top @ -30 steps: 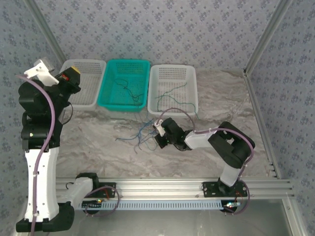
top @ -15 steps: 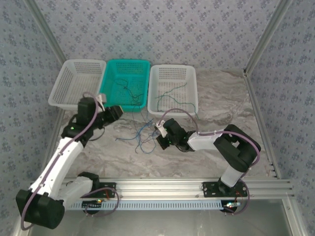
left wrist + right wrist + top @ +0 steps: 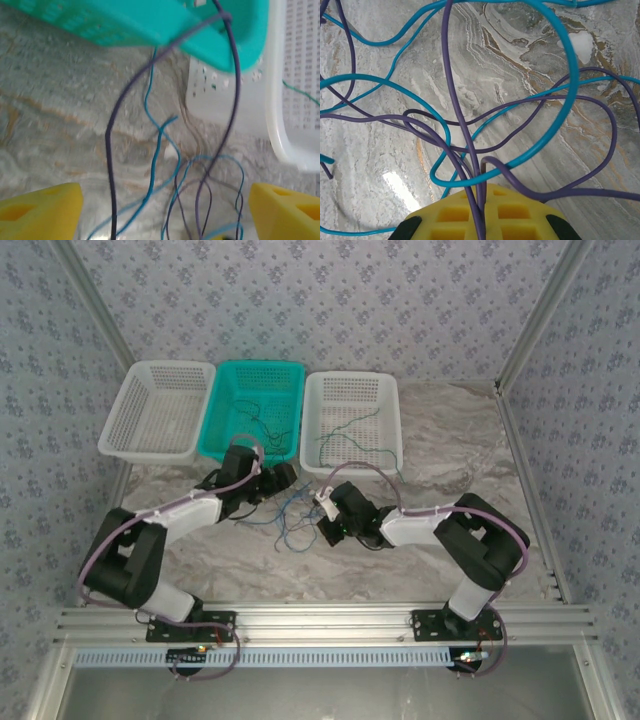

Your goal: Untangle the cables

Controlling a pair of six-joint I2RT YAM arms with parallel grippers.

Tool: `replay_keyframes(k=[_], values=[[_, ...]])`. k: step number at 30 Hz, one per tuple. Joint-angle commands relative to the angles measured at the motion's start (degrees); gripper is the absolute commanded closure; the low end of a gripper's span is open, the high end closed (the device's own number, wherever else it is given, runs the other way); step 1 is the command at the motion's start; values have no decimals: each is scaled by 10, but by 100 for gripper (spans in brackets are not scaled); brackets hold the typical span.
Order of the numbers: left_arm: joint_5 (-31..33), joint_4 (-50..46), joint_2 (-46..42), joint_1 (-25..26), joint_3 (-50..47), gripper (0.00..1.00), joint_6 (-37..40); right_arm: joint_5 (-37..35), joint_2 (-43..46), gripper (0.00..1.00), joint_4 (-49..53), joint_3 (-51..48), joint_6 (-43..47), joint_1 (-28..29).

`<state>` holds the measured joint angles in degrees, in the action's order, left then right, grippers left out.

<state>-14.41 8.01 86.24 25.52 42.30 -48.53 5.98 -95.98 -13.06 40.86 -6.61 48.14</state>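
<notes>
I should next grab the looped parts of the purple cable with my left gripper, clear of the blue cable (image 3: 157, 145), to pull the purple cable out of the tangle (image 3: 200, 186).
A tangle of thin blue, teal and purple cables (image 3: 290, 510) lies on the marble table in front of the baskets. My right gripper (image 3: 322, 520) sits at the tangle's right edge, shut on purple cables (image 3: 455, 100) pinched between its yellow fingers (image 3: 520, 215); a teal loop (image 3: 570, 95) crosses just ahead of it. My left gripper (image 3: 285, 476) hovers at the tangle's upper left, by the teal basket's front corner. In the left wrist view the left gripper (image 3: 164, 192) stands open, with a dark purple cable (image 3: 112, 135) and a blue cable (image 3: 157, 145) on the table below it.
Three baskets line the back: a white one (image 3: 118, 430) on the left, a teal one (image 3: 222, 440) with a dark cable (image 3: 262, 425) inside, a white one (image 3: 310, 430) with a green cable (image 3: 350, 430). A dark purple cable hangs over the teal basket's rim (image 3: 100, 25).
My left arm swung down from above the left white basket to the table beside the tangle, and its gripper opened. The right gripper stayed put, still shut.
</notes>
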Motion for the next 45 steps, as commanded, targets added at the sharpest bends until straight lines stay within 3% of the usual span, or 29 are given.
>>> replay_keyframes(k=[1,3,8,10,12,18,27,37,45], values=[[36,70,23,7,32,14,3,0,16,100,16,9,-6,5],[36,89,39,7,42,23,-2,0,16,100,15,9,-6,7],[19,52,70,11,83,68,-7,-10,15,100,18,9,-8,8],[31,54,53,14,70,87,-2,-20,15,100,23,9,-10,8],[41,65,19,15,50,99,-10,-31,17,99,25,5,-12,8],[44,12,-94,16,73,100,22,-62,10,98,19,-10,-26,7],[71,-145,-178,-11,262,100,104,-65,-17,88,25,-4,-31,-3],[53,-194,-130,-46,455,100,178,-51,-15,86,10,-15,-37,-14],[79,-175,-8,-80,572,100,243,-54,-1,86,20,-18,-42,-14]])
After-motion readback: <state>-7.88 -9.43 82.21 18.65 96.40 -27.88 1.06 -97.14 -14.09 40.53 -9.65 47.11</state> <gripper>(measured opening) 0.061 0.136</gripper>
